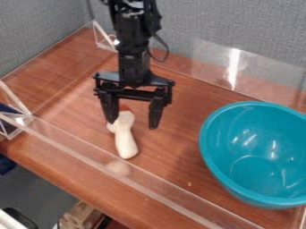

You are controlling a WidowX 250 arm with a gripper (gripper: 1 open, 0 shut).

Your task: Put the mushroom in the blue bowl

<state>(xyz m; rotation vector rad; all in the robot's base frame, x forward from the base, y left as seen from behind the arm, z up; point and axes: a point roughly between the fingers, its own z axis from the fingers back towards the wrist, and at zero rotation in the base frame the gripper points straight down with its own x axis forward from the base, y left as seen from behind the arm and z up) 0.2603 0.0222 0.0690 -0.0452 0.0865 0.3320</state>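
Note:
I should grab the mushroom [123, 136] by its cap end [123, 111] next. Then I should put the mushroom in the blue bowl.
The mushroom [123, 136] lies on its side on the wooden table, cream stem toward the front and its reddish-brown cap toward the back, partly hidden by a finger. My gripper [131, 113] hangs open just above its cap end, one finger on the left and one on the right of it, holding nothing. The blue bowl [255, 152] is a large glossy teal bowl standing empty at the right, well apart from the mushroom.
Clear acrylic walls [72, 150] fence the wooden table [60, 85] along the front, left and back. Clear acrylic braces sit at the back left [110, 38] and the left edge [10, 118]. Grey panels rise behind.

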